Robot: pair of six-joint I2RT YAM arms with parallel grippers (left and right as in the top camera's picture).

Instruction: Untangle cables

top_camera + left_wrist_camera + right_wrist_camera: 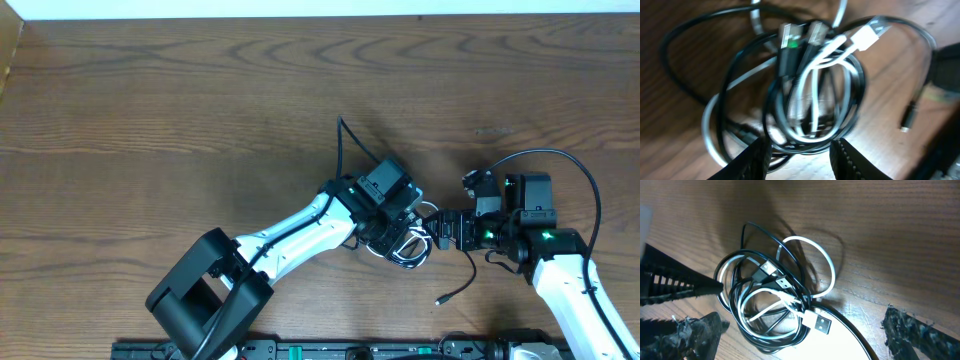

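Observation:
My left gripper should lower about 4 cm toward the bundled pieces of cable next, before it closes. Its fingers are still above the tangle, so closing them now would miss.
The cables (pixel 410 245) lie in one tangle of black and white loops on the wooden table, between my two grippers. In the left wrist view the tangle (pixel 810 95) fills the middle, with a white USB plug (pixel 867 36) at its top right. My left gripper (pixel 800 150) is open, and its fingertips hover above the tangle's lowest loops. In the right wrist view the tangle (pixel 767 305) lies between the spread fingers of my open right gripper (pixel 802 320). The white plug (pixel 820 323) lies at the tangle's lower right, and a white loop (pixel 827 262) sticks out at the upper right.
A loose black cable end (pixel 441 299) trails from the tangle toward the table's front edge; its small plug also shows in the left wrist view (pixel 906 121). A thin black cord (pixel 340 140) runs away from the left wrist. The left gripper's finger (pixel 675 285) is still above the tangle's left side.

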